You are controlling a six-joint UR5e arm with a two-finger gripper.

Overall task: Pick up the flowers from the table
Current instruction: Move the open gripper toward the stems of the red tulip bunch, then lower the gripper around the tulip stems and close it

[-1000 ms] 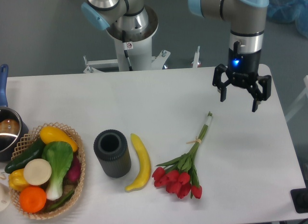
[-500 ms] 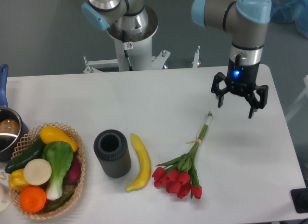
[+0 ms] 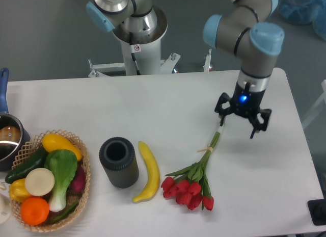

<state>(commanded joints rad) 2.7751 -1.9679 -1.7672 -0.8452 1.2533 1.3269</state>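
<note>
Next, my gripper grabs the green stems of the flowers (image 3: 196, 177) to pick them up with whole blooms.
The flowers (image 3: 196, 177), a small bunch of red tulips with green leaves and tied green stems, lie on the white table (image 3: 153, 109) at the front right. Their pale stem ends point up and right. My gripper (image 3: 237, 127) is open and empty, fingers pointing down. It hovers just right of the pale stem ends, above the tabletop, apart from the flowers.
A yellow banana (image 3: 147, 170) lies left of the flowers, next to a dark grey cylinder cup (image 3: 118, 162). A wicker basket (image 3: 81, 188) of vegetables stands at the front left. A pot (image 3: 9, 140) sits at the left edge. The robot base (image 3: 137, 38) is behind the table.
My gripper has moved left and down toward the stem ends of the flowers. It stays open. The flowers have not moved.
</note>
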